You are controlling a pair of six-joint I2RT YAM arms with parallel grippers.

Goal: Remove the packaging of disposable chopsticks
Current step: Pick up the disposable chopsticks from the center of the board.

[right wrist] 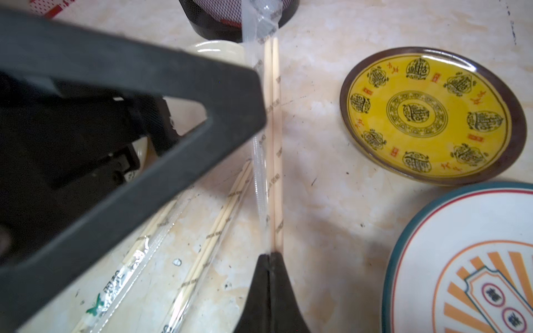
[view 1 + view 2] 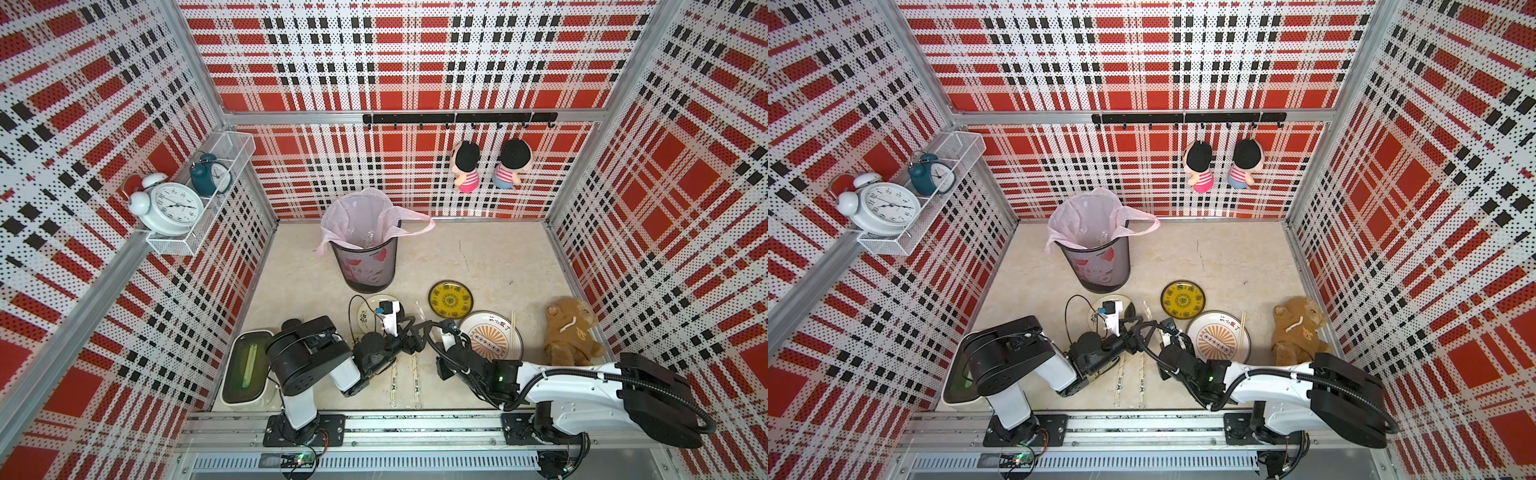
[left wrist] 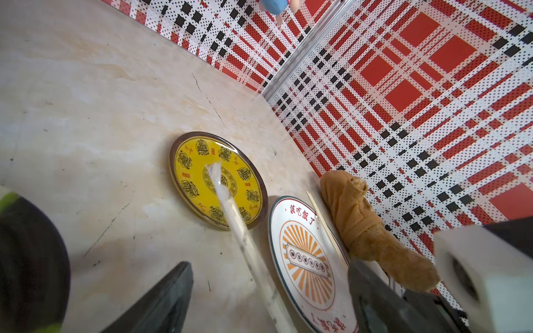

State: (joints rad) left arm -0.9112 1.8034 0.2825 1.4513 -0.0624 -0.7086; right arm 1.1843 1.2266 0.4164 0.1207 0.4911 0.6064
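My left gripper grips the wrapped chopsticks short of their tips next, since that leaves the packaging's loose end free for removing the packaging [image 1: 257,173].
My right gripper [image 1: 271,256] is shut on one end of a pair of disposable chopsticks [image 1: 273,144] that still lies inside its clear packaging [image 1: 257,173]. The sleeve's loose end [image 1: 259,17] sticks out past the stick tips. My left gripper [image 3: 268,299] is open, and the wrapped pair [image 3: 230,207] passes between its fingers [image 3: 161,302] without touching them. In both top views the two grippers [image 2: 415,330] [image 2: 430,328] meet low over the table. Two more wrapped pairs [image 2: 394,382] [image 2: 415,382] lie on the table. A bare pair [image 2: 515,332] rests on the white sunburst plate [image 2: 478,324].
A mesh bin [image 2: 365,257] lined with a pink bag stands behind the arms. A yellow plate [image 2: 451,299] and a white flowered plate [image 2: 368,305] lie close by. A brown teddy bear [image 2: 573,332] lies at the right. A green-lidded container [image 2: 247,370] sits at the left.
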